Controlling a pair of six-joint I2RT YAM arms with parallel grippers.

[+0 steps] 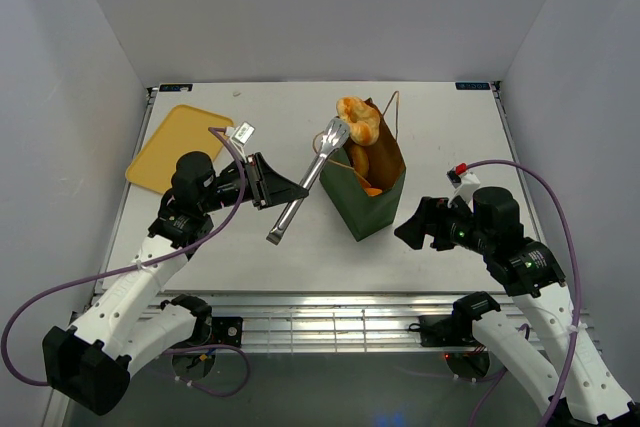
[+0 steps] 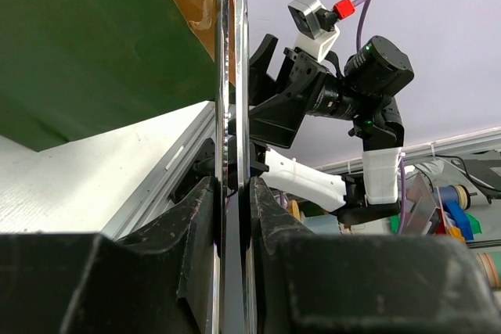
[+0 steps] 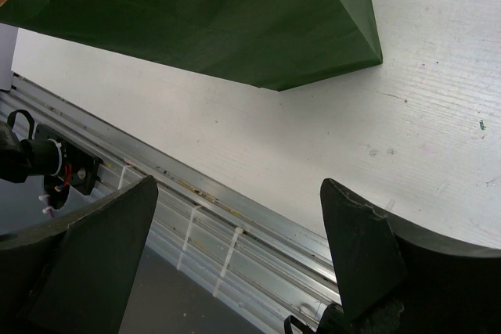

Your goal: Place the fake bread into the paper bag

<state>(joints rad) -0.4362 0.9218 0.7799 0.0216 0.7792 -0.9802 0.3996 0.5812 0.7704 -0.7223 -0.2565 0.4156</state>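
Note:
The piece of bread in the ends of the tongs is hanging above the bag's opening. My left gripper will open.
The dark green paper bag [image 1: 372, 199] stands open at the table's middle, and it also shows in the left wrist view [image 2: 86, 44] and the right wrist view [image 3: 235, 21]. My left gripper [image 1: 283, 190] is shut on the metal tongs [image 1: 310, 179] near their handle end; in its wrist view [image 2: 232, 201] the fingers clamp the steel arms [image 2: 232, 99]. The tongs' tips pinch a golden-brown fake bread piece [image 1: 357, 119] over the bag's far rim. More orange bread [image 1: 361, 161] lies inside the bag. My right gripper [image 1: 409, 231] is open and empty, just right of the bag's near corner [image 3: 239, 217].
A flat yellow tray [image 1: 178, 145] lies at the table's far left, behind my left arm. The table's near edge and its aluminium rail [image 3: 235, 217] run under my right gripper. Grey walls close in the table on three sides.

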